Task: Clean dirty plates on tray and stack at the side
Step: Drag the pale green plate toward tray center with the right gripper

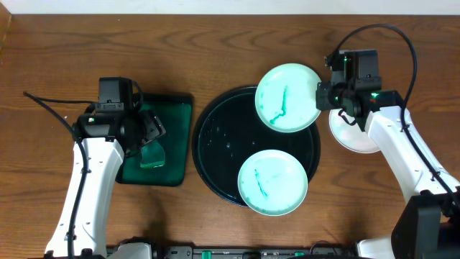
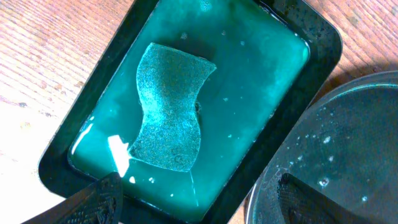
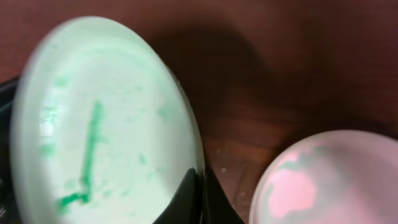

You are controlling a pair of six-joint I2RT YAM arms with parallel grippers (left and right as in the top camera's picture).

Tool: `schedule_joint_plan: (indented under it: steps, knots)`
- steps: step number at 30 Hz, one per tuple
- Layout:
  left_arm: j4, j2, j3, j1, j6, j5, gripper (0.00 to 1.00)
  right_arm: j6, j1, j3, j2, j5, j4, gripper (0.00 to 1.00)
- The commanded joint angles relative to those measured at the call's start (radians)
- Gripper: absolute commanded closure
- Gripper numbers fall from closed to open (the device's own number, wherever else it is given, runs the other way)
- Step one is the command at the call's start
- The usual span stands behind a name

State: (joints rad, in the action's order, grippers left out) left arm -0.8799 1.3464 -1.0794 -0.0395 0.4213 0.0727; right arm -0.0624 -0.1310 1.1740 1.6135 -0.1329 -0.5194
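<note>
My left gripper should grab the sponge across its narrow middle (image 1: 152, 150) (image 2: 169, 107), so that the sponge's broad far end stays free to wipe the smeared plate.
The black tray (image 1: 215, 158) lies mid-table. One smeared plate (image 1: 273, 182) rests on its near edge. My right gripper (image 1: 323, 96) is shut on the rim of a second smeared plate (image 1: 287, 97), which it holds tilted over the tray's far right rim; the wrist view shows the plate (image 3: 106, 118) pinched between the fingers (image 3: 200, 193). A third plate (image 1: 353, 133) lies on the table right of the tray, and shows in the right wrist view (image 3: 329, 180). My left gripper (image 1: 147, 129) is open over the green tray, above a sponge (image 2: 169, 106).
A dark green rectangular tray (image 1: 176, 137) with teal liquid (image 2: 249, 93) sits left of the black tray; the sponge (image 1: 152, 155) lies in it. The black tray's rim (image 2: 323, 155) nearly touches it. Wooden table all around.
</note>
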Motion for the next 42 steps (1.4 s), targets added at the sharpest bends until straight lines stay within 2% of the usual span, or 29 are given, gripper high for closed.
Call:
schedule_joint_plan:
  steps: [1,4,9,14,18,21,24,29,31,33,35,39,42]
  knots:
    - [-0.003,0.000,-0.017,-0.006,-0.002,-0.005,0.20,0.027,-0.018,0.002,0.011,-0.140,-0.015,0.99]
    - [-0.003,0.000,-0.016,-0.006,-0.002,-0.005,0.20,0.024,-0.047,0.002,0.030,-0.188,-0.013,0.99]
    - [-0.003,0.000,-0.017,-0.006,-0.002,-0.005,0.20,-0.115,-0.107,0.002,0.108,-0.190,0.024,0.99]
    - [-0.003,0.000,-0.017,-0.006,-0.002,-0.005,0.20,-0.144,-0.190,0.002,0.253,-0.210,0.135,0.99]
    - [-0.003,0.000,-0.017,-0.006,-0.002,-0.005,0.20,-0.179,-0.228,0.002,0.305,-0.173,0.198,0.99]
    - [-0.004,-0.001,-0.017,-0.006,-0.074,-0.046,0.20,-0.203,-0.231,0.003,0.297,-0.136,0.222,0.99]
    - [-0.002,-0.001,-0.017,-0.006,-0.133,-0.078,0.20,-0.190,-0.230,0.003,0.261,-0.133,0.221,0.88]
    - [-0.002,-0.001,-0.017,-0.006,-0.133,-0.084,0.20,-0.075,-0.232,0.003,0.153,-0.133,0.166,0.80]
    - [-0.001,-0.001,-0.017,-0.006,-0.117,-0.071,0.20,-0.030,-0.232,0.003,0.107,-0.134,0.130,0.79]
    - [-0.006,-0.001,-0.017,-0.005,-0.065,0.009,0.20,-0.005,-0.233,0.003,0.072,-0.133,0.096,0.78]
    - [-0.007,0.001,-0.015,-0.005,-0.061,0.080,0.20,0.000,-0.236,0.003,0.055,-0.134,0.068,0.78]
    - [-0.002,0.022,0.006,0.011,-0.073,0.094,0.20,0.000,-0.247,0.002,0.052,-0.134,0.019,0.79]
    - [-0.002,0.064,0.042,0.014,-0.054,0.016,0.35,0.000,-0.257,0.002,0.055,-0.133,-0.007,0.79]
